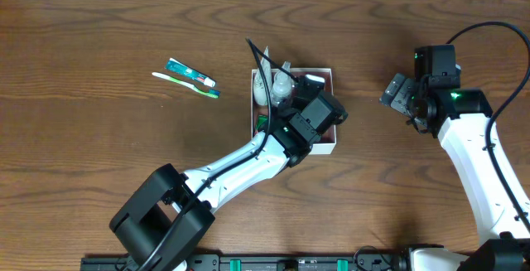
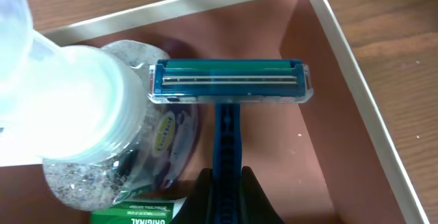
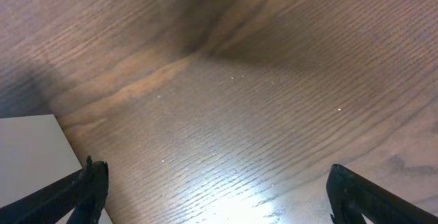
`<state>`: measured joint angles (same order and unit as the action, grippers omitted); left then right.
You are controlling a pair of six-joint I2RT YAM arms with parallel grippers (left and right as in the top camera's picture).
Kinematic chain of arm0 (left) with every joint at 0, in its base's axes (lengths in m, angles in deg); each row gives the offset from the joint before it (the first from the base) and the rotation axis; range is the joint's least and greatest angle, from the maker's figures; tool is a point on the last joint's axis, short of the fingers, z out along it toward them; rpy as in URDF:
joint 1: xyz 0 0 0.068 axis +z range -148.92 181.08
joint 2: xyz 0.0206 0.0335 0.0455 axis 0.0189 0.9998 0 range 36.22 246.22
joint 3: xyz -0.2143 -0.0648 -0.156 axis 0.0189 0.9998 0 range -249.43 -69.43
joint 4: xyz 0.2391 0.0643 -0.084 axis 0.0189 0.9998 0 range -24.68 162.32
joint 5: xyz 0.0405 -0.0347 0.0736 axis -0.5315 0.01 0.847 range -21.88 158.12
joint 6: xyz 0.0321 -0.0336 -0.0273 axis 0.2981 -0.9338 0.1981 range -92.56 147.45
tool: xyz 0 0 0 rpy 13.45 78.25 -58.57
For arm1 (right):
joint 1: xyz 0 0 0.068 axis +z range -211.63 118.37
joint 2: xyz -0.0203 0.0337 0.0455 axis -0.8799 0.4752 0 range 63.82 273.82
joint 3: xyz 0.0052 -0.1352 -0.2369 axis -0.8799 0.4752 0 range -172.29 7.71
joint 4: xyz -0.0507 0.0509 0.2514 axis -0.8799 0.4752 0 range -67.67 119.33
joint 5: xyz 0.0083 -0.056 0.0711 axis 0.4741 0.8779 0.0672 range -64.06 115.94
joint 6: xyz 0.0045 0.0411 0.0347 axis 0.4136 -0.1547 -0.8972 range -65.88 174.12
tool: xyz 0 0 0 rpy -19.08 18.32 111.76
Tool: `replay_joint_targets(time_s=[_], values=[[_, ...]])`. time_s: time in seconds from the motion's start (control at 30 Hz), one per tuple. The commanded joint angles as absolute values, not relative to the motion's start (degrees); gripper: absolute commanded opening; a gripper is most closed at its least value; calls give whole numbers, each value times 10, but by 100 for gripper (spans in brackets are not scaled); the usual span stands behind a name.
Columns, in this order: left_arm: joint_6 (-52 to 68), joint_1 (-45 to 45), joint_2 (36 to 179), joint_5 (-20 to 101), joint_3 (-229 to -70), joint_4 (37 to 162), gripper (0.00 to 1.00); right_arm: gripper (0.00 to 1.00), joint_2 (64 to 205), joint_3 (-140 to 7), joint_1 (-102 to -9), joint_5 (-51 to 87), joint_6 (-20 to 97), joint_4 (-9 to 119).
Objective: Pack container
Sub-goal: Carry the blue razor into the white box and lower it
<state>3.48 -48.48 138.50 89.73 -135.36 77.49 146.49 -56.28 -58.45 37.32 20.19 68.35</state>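
Observation:
I should open my left gripper. The container's bottom is empty below the blue razor [image 2: 229, 80], so the razor would land on the container's bottom beside the bottle.
The container [image 1: 330, 75] is a shallow white-walled box with a pinkish-brown floor [image 2: 267, 39] at the table's middle. My left gripper [image 2: 226, 190] is over it, shut on the handle of a blue razor [image 2: 229, 80] whose head lies over the floor. Beside the razor inside the box are a clear bottle with a white cap [image 2: 82, 121] and a green-labelled item [image 2: 130, 216]. My right gripper [image 3: 215, 190] is open and empty above bare wood, right of the container [image 3: 27, 148].
A toothpaste tube [image 1: 190, 72] and a toothbrush [image 1: 186, 84] lie on the table left of the container. A black cable [image 1: 258, 55] rises from the left arm over the box's back left corner.

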Motion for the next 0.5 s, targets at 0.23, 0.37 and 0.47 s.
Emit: replay_joint_targets(time_s=[0.23, 0.37, 0.47], values=[[18, -483, 1393, 918, -1360, 774, 17, 99, 1467, -562, -590, 379, 194, 684], [18, -483, 1393, 918, -1360, 774, 28, 99, 1467, -562, -590, 379, 194, 684], [18, -483, 1393, 918, -1360, 774, 29, 99, 1467, -562, -590, 379, 194, 684]])
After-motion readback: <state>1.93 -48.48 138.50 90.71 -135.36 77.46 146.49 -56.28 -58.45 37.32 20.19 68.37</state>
